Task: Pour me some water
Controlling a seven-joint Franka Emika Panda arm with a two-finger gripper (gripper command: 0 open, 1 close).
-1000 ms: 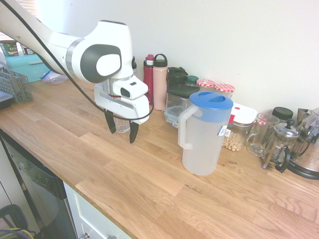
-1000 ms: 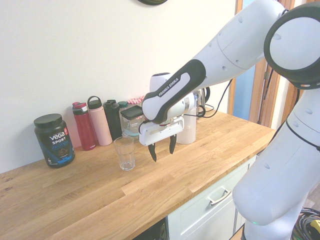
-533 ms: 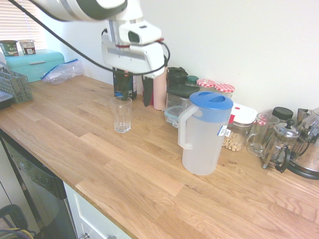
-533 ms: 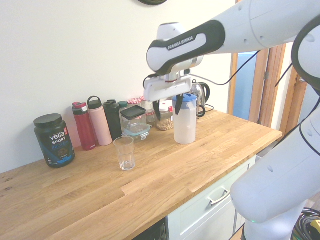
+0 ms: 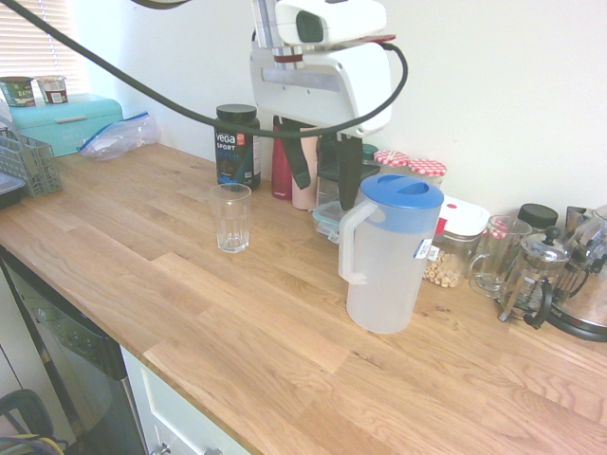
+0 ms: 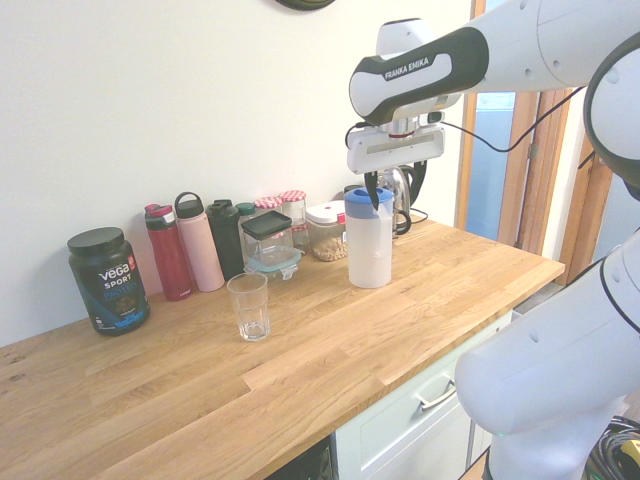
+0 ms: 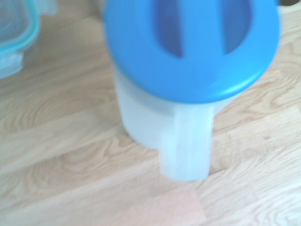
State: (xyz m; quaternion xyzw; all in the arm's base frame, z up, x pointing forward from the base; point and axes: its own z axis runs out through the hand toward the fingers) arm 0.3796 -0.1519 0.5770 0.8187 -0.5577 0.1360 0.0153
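The jug's round body is too wide for my gripper's fingers, so my gripper next needs to grab the jug's narrow side handle (image 7: 190, 143). Then it can pour water from the jug.
A tall frosted white jug (image 5: 384, 261) with a blue lid (image 5: 402, 191) and a side handle stands upright on the wooden counter (image 5: 237, 322). Its frosted wall hides any water inside. The wrist view looks down on the jug's lid (image 7: 188, 44) and handle (image 7: 186, 146) from close by. My gripper (image 5: 325, 171) hangs open just above the jug (image 6: 368, 245), nothing between its fingers. The gripper (image 6: 394, 187) sits toward the handle side of the lid. An empty clear glass (image 5: 230, 218) stands apart from the jug (image 6: 248, 307).
Along the wall stand a black Vega tub (image 5: 237, 145), red and pink bottles (image 6: 185, 252), lidded food containers (image 6: 268, 245), jars (image 5: 427, 171), a glass mug (image 5: 495, 256) and a French press (image 5: 536, 275). A dish rack (image 5: 24, 166) sits on the counter's far end.
My gripper has risen from beside the glass and travelled along the counter to a spot over the jug. It has stayed open; jug and glass have not moved.
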